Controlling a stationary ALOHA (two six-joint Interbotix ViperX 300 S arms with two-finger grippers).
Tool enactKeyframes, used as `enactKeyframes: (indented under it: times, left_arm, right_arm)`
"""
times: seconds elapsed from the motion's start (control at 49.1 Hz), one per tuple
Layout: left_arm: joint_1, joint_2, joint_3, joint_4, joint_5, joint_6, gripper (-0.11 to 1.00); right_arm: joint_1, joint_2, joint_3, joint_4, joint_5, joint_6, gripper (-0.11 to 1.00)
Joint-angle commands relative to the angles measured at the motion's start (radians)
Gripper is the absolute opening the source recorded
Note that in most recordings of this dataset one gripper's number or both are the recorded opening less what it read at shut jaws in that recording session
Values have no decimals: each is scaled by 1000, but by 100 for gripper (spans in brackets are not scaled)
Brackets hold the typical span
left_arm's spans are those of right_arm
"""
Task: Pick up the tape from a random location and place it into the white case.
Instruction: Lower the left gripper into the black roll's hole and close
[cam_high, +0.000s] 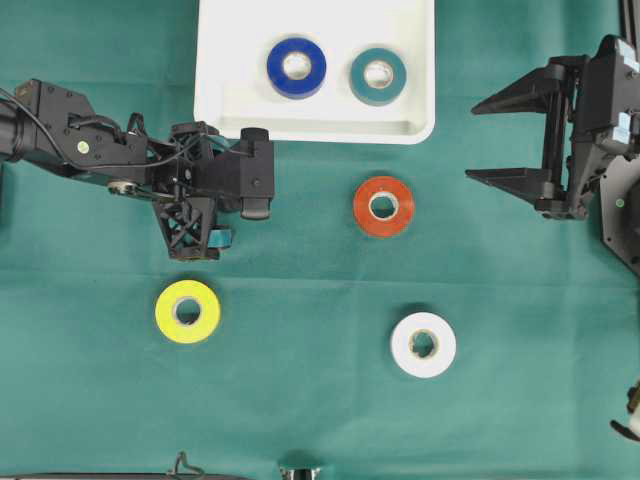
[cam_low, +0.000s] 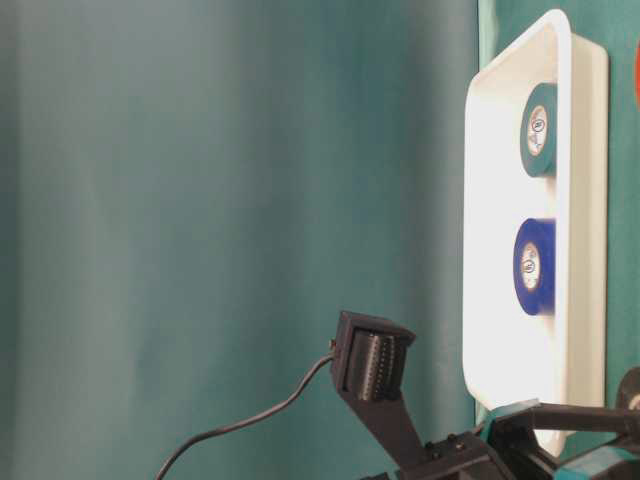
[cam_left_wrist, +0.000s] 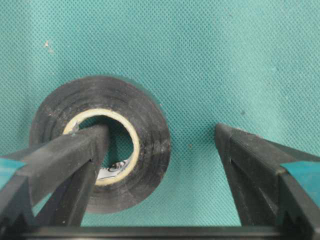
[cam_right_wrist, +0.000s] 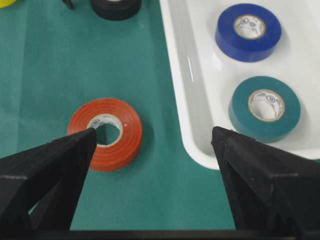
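Observation:
One left finger is in the black roll's hole (cam_left_wrist: 120, 137), the other beside the roll's outer side; my left gripper will close and catch it.
A black tape roll (cam_left_wrist: 150, 130) lies flat on the green cloth under my left gripper (cam_left_wrist: 161, 132). That gripper is open: one finger hangs over the roll's hole, the other stands apart to its right. From overhead the left gripper (cam_high: 222, 200) hides this roll. The white case (cam_high: 230, 90) at the top middle holds a blue roll (cam_high: 296, 68) and a teal roll (cam_high: 378, 75). My right gripper (cam_high: 472, 142) is open and empty at the right, with a red roll (cam_right_wrist: 105, 134) beyond its left finger and the white case (cam_right_wrist: 185, 75) ahead.
A red roll (cam_high: 382, 206) lies below the case, a yellow roll (cam_high: 188, 311) at lower left and a white roll (cam_high: 423, 344) at lower right. The black roll (cam_right_wrist: 116, 7) shows at the top edge of the right wrist view.

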Motion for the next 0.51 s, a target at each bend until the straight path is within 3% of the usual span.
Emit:
enactKeyframes:
  times: [0.0, 0.488]
  left_arm:
    - [3, -9, -8, 2, -2, -3, 99]
    - [3, -11, -8, 2, 2, -3, 94]
  right_arm:
    - [0, 2, -14, 3, -9, 0, 90]
    - [0, 26, -17, 3, -9, 0, 90]
